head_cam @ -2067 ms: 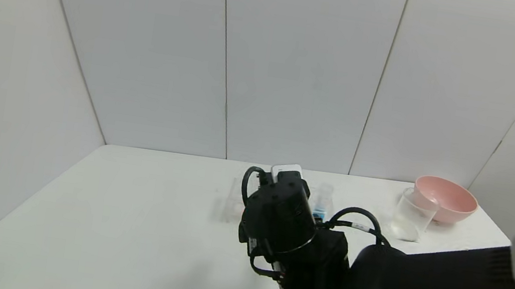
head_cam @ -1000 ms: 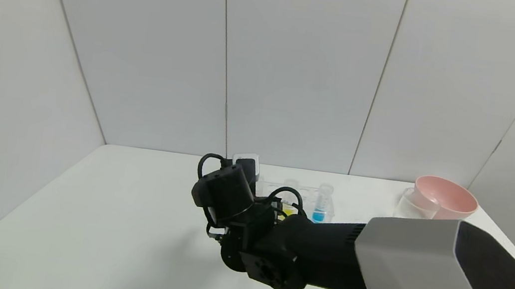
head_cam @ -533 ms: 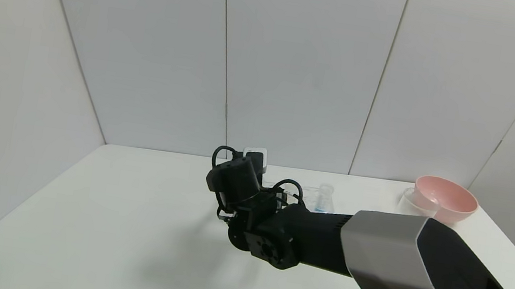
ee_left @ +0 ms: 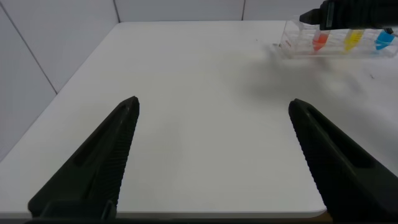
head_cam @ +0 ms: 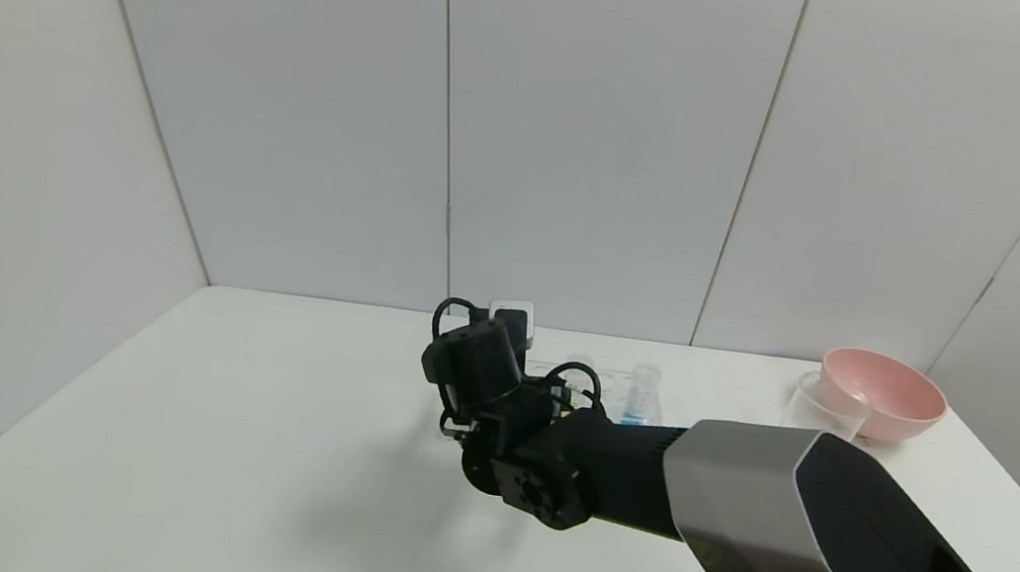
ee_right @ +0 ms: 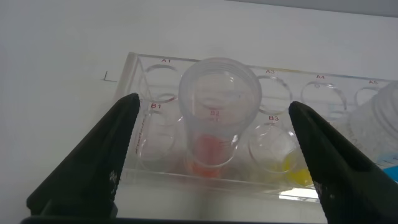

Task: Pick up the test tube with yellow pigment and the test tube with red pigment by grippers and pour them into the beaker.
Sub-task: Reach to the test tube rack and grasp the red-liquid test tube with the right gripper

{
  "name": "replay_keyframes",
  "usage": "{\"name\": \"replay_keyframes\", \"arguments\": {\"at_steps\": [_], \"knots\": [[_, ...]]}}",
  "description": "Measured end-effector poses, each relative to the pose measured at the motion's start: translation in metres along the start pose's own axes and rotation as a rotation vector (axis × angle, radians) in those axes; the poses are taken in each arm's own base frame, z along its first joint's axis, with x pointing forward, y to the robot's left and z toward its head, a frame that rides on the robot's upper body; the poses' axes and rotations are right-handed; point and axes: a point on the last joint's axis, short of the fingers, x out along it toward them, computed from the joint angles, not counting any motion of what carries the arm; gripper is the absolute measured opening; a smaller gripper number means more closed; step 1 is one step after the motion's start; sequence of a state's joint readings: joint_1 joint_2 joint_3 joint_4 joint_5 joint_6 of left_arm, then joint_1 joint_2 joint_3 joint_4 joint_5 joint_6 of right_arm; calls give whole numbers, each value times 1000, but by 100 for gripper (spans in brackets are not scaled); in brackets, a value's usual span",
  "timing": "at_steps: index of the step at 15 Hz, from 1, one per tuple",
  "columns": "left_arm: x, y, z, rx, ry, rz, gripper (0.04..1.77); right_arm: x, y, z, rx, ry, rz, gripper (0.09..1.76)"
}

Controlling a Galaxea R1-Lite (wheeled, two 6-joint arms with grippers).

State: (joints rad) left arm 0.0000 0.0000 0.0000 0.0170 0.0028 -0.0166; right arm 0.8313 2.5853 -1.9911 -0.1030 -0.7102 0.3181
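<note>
The right gripper grips the test tube with red pigment by its side beside the opening next, to pour the red pigment into the beaker.
My right gripper is open and hangs over the left end of a clear tube rack. The test tube with red pigment stands upright in slot B2, between the two fingers, which are well apart from it. The test tube with yellow pigment stands in slot B4, past the empty B3. In the head view the right wrist hides both tubes. The beaker stands at the far right, partly behind my forearm. My left gripper is open and empty, low over the table's near edge.
A blue-liquid tube stands in the rack to the right of the yellow one. A pink bowl sits behind the beaker at the back right corner. The left wrist view shows the rack far off with my right gripper above it.
My right arm has swung left along the rack, from over its middle to its left end, then settled slightly back right. The forearm now lies across the right side of the head view.
</note>
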Motion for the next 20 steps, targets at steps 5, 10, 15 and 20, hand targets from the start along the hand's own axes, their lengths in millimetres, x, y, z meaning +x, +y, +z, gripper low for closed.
{"name": "replay_keyframes", "arguments": {"at_steps": [5, 10, 15, 20], "knots": [[0, 0, 0, 0, 0, 0, 172, 0, 0, 0, -2, 1, -2, 171], [0, 0, 0, 0, 0, 0, 172, -6, 4, 1, -6, -1, 8, 171], [0, 0, 0, 0, 0, 0, 172, -7, 4, 2, -4, -4, 9, 150], [0, 0, 0, 0, 0, 0, 172, -9, 3, 6, 1, -8, 9, 84]]}}
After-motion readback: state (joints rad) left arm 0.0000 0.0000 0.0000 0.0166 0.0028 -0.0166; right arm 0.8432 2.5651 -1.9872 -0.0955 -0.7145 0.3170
